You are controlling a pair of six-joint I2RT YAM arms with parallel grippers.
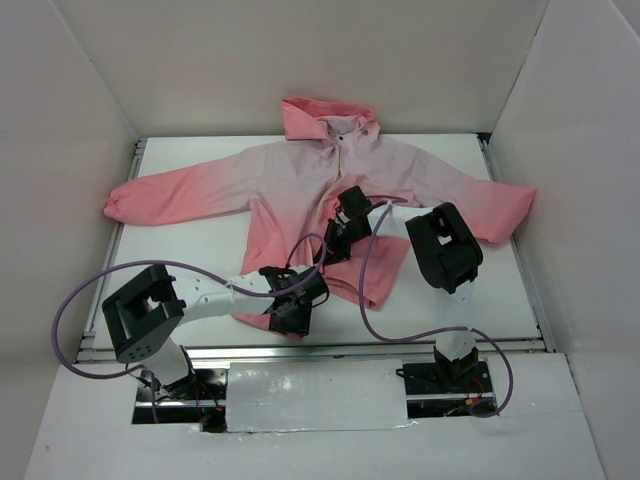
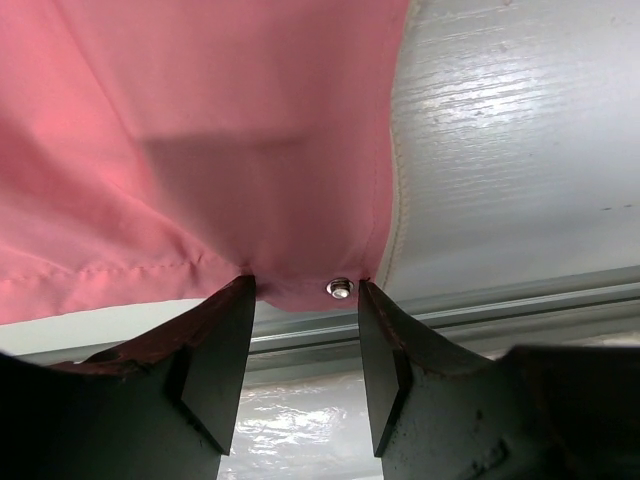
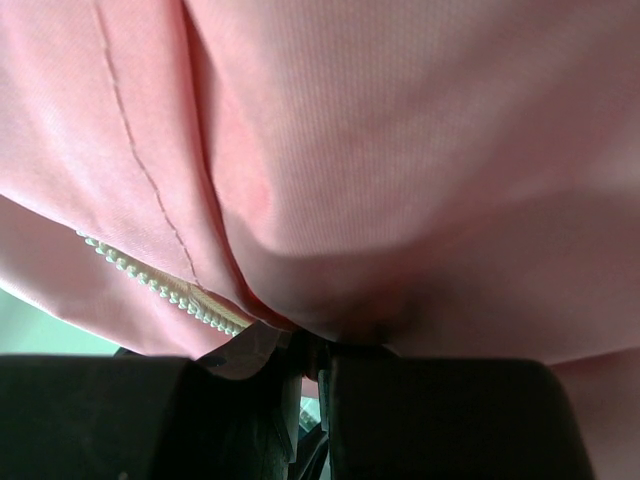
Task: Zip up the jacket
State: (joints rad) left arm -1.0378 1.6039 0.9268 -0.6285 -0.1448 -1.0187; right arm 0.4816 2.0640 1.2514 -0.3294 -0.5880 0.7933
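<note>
My left gripper should pinch the jacket's near hem corner at the metal snap [image 1: 295, 336] [image 2: 340, 288] next. That leaves the zipper edge free to zip up.
The pink jacket [image 1: 290, 180] lies spread on the table, hood at the far side and sleeves out to both sides. My left gripper [image 1: 296, 306] is at the near hem. In the left wrist view its fingers stand open [image 2: 305, 284], and the coral hem corner with a metal snap [image 2: 340, 288] lies right at the fingertips, not pinched. My right gripper [image 1: 336, 238] rests on the jacket front. In the right wrist view it is shut [image 3: 315, 345] on a fold of pink fabric [image 3: 400, 200] beside the light zipper teeth [image 3: 160, 286].
White walls enclose the table on three sides. A metal rail [image 2: 480, 310] runs along the table's near edge just under the hem. A shiny taped plate [image 1: 315, 395] lies between the arm bases. Purple cables [image 1: 385, 330] loop over the near table.
</note>
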